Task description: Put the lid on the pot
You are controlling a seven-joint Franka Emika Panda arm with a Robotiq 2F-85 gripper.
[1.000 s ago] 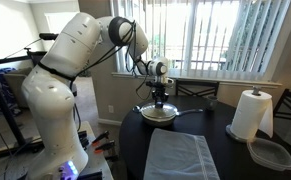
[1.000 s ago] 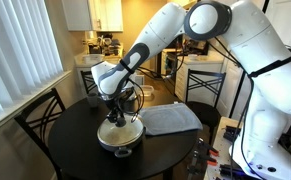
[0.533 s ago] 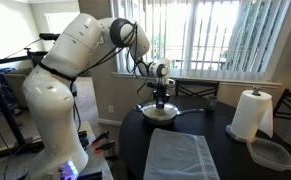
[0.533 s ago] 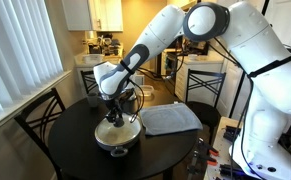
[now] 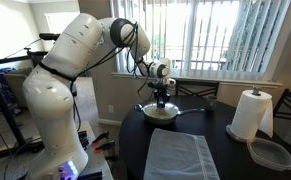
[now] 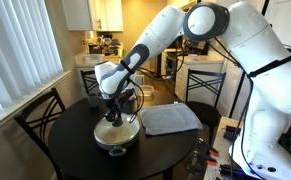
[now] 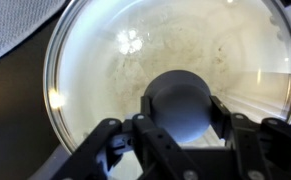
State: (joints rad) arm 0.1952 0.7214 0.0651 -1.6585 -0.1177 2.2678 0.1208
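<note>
The lid's metal rim sits level and centred on the cream-white pot's rim (image 5: 159, 119), so it is time for my gripper to release the lid now.
The lid (image 7: 105, 60) is a clear glass disc with a metal rim and a dark round knob (image 7: 181, 105). It lies over the cream-white pot (image 5: 160, 113), which stands on the dark round table and shows in both exterior views, here too (image 6: 118, 137). My gripper (image 7: 181, 112) points straight down over the pot's middle, with its fingers closed on either side of the knob. The gripper shows in both exterior views (image 5: 162, 98) (image 6: 118, 117). The pot's thin dark handle (image 5: 193, 110) points sideways. Whether the lid rests fully on the pot's rim cannot be told.
A grey cloth (image 5: 181, 155) (image 6: 171, 118) lies on the table next to the pot. A paper towel roll (image 5: 251, 114) and a clear plastic container (image 5: 271, 153) stand at the table's far side. Chairs (image 6: 40, 118) ring the table.
</note>
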